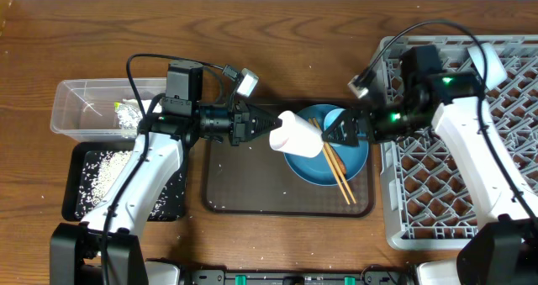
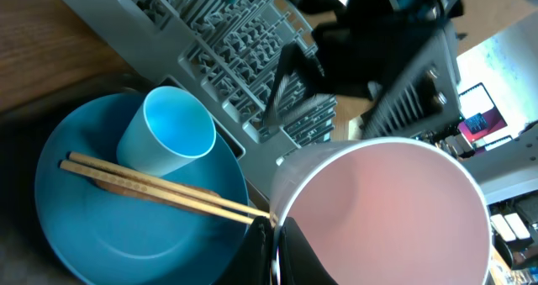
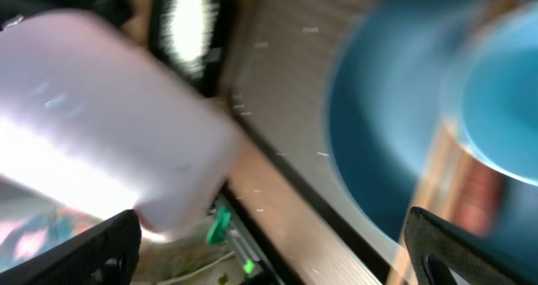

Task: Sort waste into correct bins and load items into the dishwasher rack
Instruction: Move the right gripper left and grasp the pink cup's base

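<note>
The white cup has to go into the rack rim first, so my right gripper will next hold it around its base end [image 1: 312, 142] [image 3: 187, 174] and leave the white cup's rim free.
My left gripper [image 1: 262, 127] is shut on the rim of a white cup [image 1: 296, 135] and holds it tilted above the brown tray [image 1: 244, 184]. In the left wrist view the fingers [image 2: 276, 234] pinch the white cup's rim [image 2: 382, 209]. A blue plate [image 1: 328, 155] on the tray holds a blue cup [image 2: 166, 134] standing upright and a pair of chopsticks [image 1: 339, 174]. My right gripper [image 1: 336, 134] is open, just right of the white cup, over the plate. In the right wrist view the white cup [image 3: 101, 125] fills the left and the plate [image 3: 420, 117] the right, both blurred.
A grey dishwasher rack [image 1: 458, 150] stands at the right. A clear plastic bin [image 1: 92, 108] and a black bin with white scraps [image 1: 101, 180] stand at the left. The tray lies in the middle.
</note>
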Controlling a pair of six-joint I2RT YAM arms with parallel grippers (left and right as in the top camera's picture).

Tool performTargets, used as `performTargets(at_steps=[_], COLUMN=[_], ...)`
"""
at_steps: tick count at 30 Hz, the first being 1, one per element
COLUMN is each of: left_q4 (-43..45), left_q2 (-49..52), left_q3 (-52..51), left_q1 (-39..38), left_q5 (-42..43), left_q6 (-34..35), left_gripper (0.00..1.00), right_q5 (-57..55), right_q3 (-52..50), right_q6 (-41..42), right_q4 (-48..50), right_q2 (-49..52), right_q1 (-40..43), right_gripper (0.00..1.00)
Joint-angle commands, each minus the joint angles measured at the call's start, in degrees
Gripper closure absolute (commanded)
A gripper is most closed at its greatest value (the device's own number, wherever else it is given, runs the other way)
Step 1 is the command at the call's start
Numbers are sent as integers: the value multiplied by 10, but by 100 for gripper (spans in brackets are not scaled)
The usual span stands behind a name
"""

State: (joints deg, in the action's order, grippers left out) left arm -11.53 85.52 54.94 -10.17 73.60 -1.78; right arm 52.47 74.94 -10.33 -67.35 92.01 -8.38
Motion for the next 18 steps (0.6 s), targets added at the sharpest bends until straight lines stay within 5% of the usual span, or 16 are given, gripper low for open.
performTargets(at_steps=[1, 18], left_q4=[2, 17], left_q2=[2, 2], left_q3=[4, 4], left_q1=[2, 2], left_q5=[27, 70], left_q6=[-10, -10], left_gripper=[94, 94], right_q5=[139, 230], right_q3=[-23, -60], right_q6=[-138, -345], right_q4=[2, 15], right_q2=[-2, -2], right_q1=[-7, -37], right_gripper=[1, 3])
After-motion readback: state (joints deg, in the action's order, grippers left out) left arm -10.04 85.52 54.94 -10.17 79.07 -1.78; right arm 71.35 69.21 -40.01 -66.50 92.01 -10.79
